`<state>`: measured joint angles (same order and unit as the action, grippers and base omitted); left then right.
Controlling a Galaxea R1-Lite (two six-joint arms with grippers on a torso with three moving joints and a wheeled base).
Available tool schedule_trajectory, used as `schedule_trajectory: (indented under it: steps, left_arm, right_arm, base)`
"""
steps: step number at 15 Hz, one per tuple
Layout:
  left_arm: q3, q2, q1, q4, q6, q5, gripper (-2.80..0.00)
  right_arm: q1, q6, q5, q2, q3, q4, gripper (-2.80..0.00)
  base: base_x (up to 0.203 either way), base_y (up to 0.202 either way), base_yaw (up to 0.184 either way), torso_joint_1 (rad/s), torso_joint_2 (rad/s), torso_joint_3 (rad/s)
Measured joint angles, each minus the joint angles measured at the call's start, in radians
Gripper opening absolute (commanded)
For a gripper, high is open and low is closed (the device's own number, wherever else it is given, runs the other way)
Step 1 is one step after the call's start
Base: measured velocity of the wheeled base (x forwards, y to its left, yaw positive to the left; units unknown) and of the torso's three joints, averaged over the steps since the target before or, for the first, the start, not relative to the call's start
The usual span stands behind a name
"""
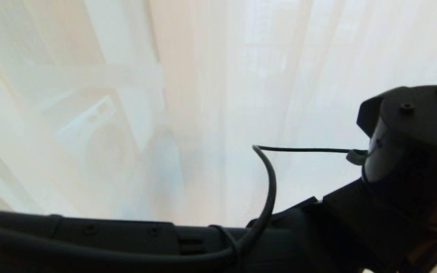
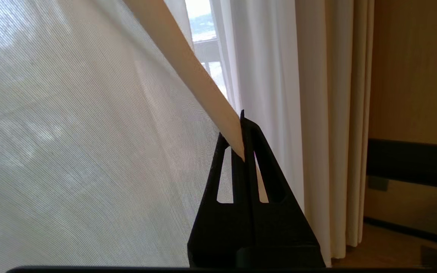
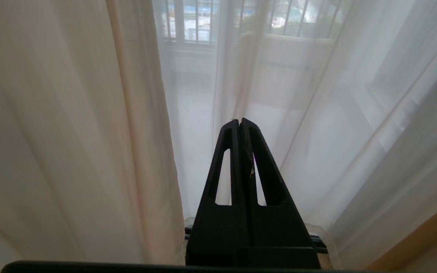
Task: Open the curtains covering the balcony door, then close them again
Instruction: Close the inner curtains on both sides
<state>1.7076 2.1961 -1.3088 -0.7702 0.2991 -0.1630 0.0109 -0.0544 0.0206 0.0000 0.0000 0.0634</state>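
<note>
The held hem [image 2: 203, 91] is short of the far panel, with bright window between them, so the hem stays in my left gripper for now. I should lower the gripper about 3 cm first, then let go of the hem.
The sheer white curtains [image 1: 218, 94] fill the head view, with only dim shapes showing through them. In the left wrist view my left gripper [image 2: 242, 117] is shut on the cream hemmed edge [image 2: 188, 68] of one sheer panel [image 2: 89, 132], and the fabric is pulled taut on a slant up from the jaws. My right gripper [image 3: 239, 120] is shut on nothing and points at more hanging folds [image 3: 70, 132]. The balcony door is hidden behind the fabric. Neither gripper shows in the head view.
A black arm link [image 1: 127, 242] with a looped cable [image 1: 268, 182] crosses the bottom of the head view. Beyond the left gripper hang a heavier cream drape [image 2: 336, 113], a tan wall [image 2: 415, 68], a dark baseboard [image 2: 412, 161] and wood floor [image 2: 393, 246]. A railing [image 3: 195, 22] shows through the sheer.
</note>
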Motion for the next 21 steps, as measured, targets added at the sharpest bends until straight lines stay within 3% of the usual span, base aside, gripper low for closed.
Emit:
schedule_trajectory:
  steps: [5,9,16,21]
  left_arm:
    - [-0.003,0.01,-0.003,0.007,-0.004,-0.017,-2.8]
    - [-0.031,-0.014,-0.003,0.052,-0.003,-0.126,-2.8]
    - [-0.165,-0.144,0.039,0.233,0.005,-0.143,-2.8]
    - [-0.184,-0.175,0.053,0.232,0.003,-0.178,-2.8]
  right_arm:
    - [0.0,0.0,0.0,0.0,0.0,0.0,-2.8]
    - [0.0,0.0,0.0,0.0,0.0,0.0,-2.8]
    - [0.0,0.0,0.0,0.0,0.0,0.0,-2.8]
    - [0.0,0.0,0.0,0.0,0.0,0.0,-2.8]
  base:
    - [0.0,0.0,0.0,0.0,0.0,0.0]
    - [0.0,0.0,0.0,0.0,0.0,0.0]
    - [0.0,0.0,0.0,0.0,0.0,0.0]
    - [0.0,0.0,0.0,0.0,0.0,0.0]
